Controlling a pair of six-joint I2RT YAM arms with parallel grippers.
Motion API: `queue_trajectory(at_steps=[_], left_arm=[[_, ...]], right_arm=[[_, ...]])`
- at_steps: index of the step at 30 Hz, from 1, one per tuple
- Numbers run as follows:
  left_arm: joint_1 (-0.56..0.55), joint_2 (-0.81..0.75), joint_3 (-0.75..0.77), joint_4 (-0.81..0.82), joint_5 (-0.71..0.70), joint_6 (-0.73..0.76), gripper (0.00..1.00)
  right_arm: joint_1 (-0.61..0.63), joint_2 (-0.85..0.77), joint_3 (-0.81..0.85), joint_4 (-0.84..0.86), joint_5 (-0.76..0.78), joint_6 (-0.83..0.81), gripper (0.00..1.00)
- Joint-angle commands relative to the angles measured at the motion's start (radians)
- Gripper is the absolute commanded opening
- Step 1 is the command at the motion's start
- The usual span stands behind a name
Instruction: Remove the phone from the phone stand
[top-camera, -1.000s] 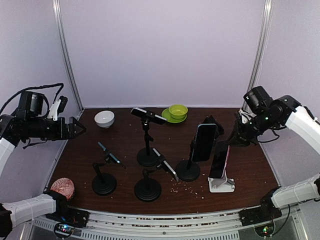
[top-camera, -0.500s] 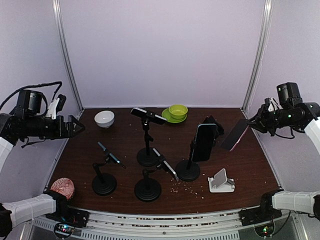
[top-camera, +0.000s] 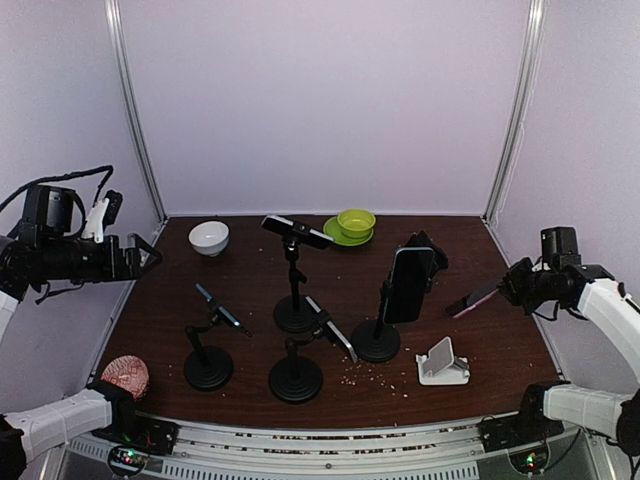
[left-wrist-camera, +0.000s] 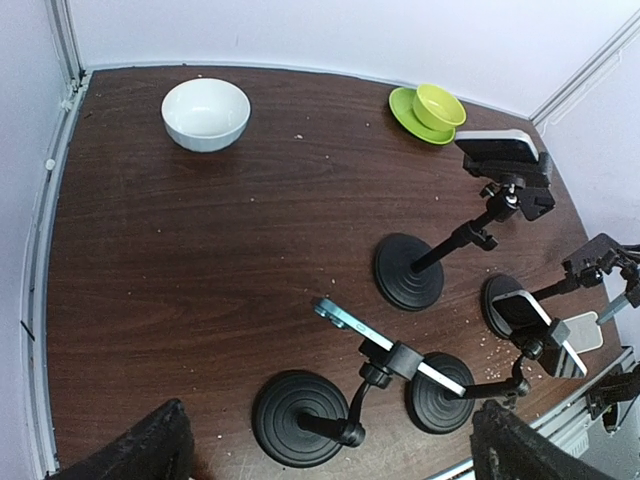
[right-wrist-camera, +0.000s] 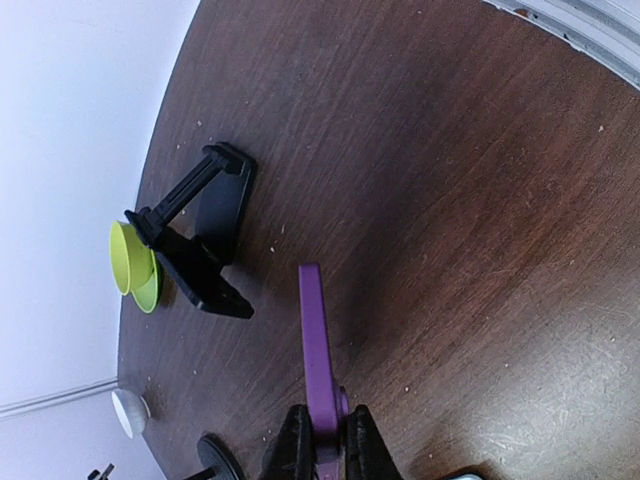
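My right gripper holds the phone tilted above the table and needs to lower it about 9 cm before letting go. The phone would fall onto the table if I opened now.
The phone is out of the stand. My right gripper is shut on one end of it and holds it nearly flat, low over the table's right side. In the right wrist view the phone shows edge-on, pinkish-purple, clamped between my right gripper's fingers. The white phone stand sits empty at the front right of the table, to the left of and nearer than the held phone. My left gripper is open and empty, raised over the table's left edge; its view looks down on the pole holders.
Several black pole holders with round bases stand mid-table, one holding a large black phone, others holding phones. A white bowl and a green bowl on a plate are at the back. A patterned ball lies front left. Crumbs litter the front.
My right gripper lifted the phone off the white stand, carried it right, then lowered it, tilting it nearly flat. The stand stayed put. My left arm drifted slightly left.
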Motion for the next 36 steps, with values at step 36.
queue_trajectory(at_steps=[36], left_arm=[[-0.006, -0.01, -0.012, -0.028, -0.086, 0.017, 0.98]], right_arm=[[-0.187, 0.292, -0.306, 0.432, -0.252, 0.039, 0.19]])
